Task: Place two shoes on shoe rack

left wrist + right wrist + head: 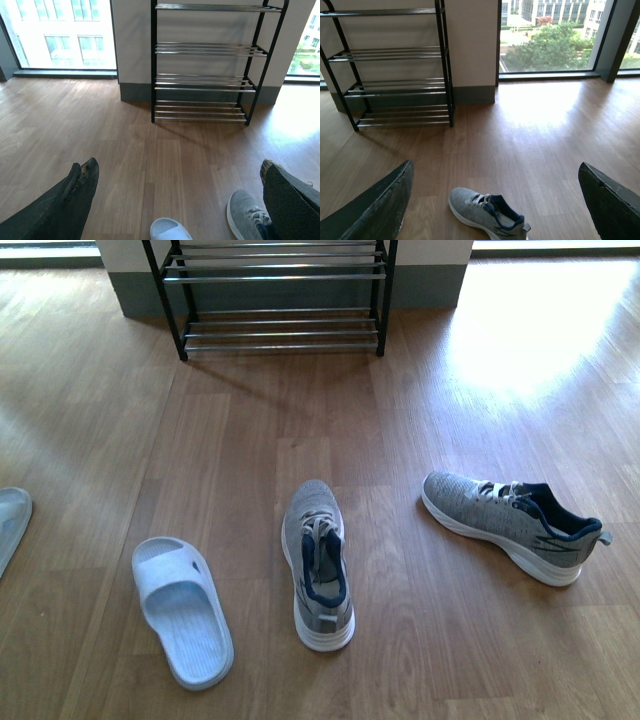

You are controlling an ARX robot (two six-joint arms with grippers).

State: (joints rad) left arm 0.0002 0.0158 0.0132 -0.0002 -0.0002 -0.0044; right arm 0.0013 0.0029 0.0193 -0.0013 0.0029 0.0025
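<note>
The right gripper grabs the grey sneaker by the side of its collar (541,522) next to place it on the shoe rack.
Two grey sneakers lie on the wood floor: one (317,565) in the middle, toe toward the shoe rack (275,277), the other (505,523) to the right, lying across. A pale blue slide (182,612) rests to the left, and another slide (10,525) shows at the left edge. Neither arm appears in the front view. My left gripper (177,167) hangs open above the slide's toe (169,230) and the middle sneaker (245,215), facing the rack (205,49). My right gripper (496,169) is open above the right sneaker (487,212), holding nothing.
The rack (395,51) stands against a white wall with a grey skirting, its shelves bare. Floor-length windows flank the wall on both sides. A bright patch of sunlight (530,330) falls on the floor at the right.
</note>
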